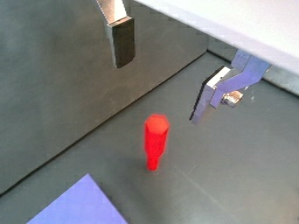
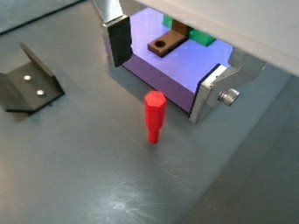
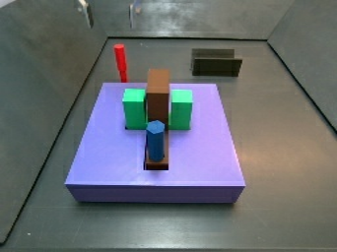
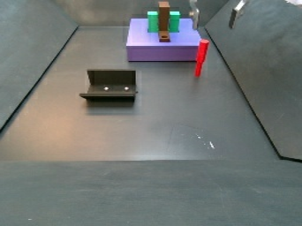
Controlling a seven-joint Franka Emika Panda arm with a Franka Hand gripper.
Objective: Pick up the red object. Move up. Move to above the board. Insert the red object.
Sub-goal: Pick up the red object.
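I should grab the red peg by its top end [image 3: 120, 48] next, so that the peg's bottom end stays free to go into the board [image 3: 191, 148].
The red object [image 1: 156, 140] is a thin red peg standing upright on the dark floor beside the board; it also shows in the other wrist view [image 2: 153, 116] and in both side views [image 3: 120, 62] [image 4: 202, 57]. My gripper [image 1: 166, 74] [image 2: 163, 68] hangs open and empty above the peg, its fingers apart on either side and well clear of it. In the side views the gripper shows only at the top edge [image 3: 109, 12] [image 4: 216, 13]. The lavender board [image 3: 191, 148] [image 2: 176, 70] [image 4: 147, 48] bears a brown bar [image 3: 158, 94], green blocks [image 3: 134, 108] and a blue peg [image 3: 156, 141].
The dark fixture [image 4: 109, 85] [image 2: 30, 83] [image 3: 216, 63] stands on the floor away from the board. Sloping grey walls [image 4: 30, 79] enclose the floor. A corner of the board shows in a wrist view [image 1: 82, 206].
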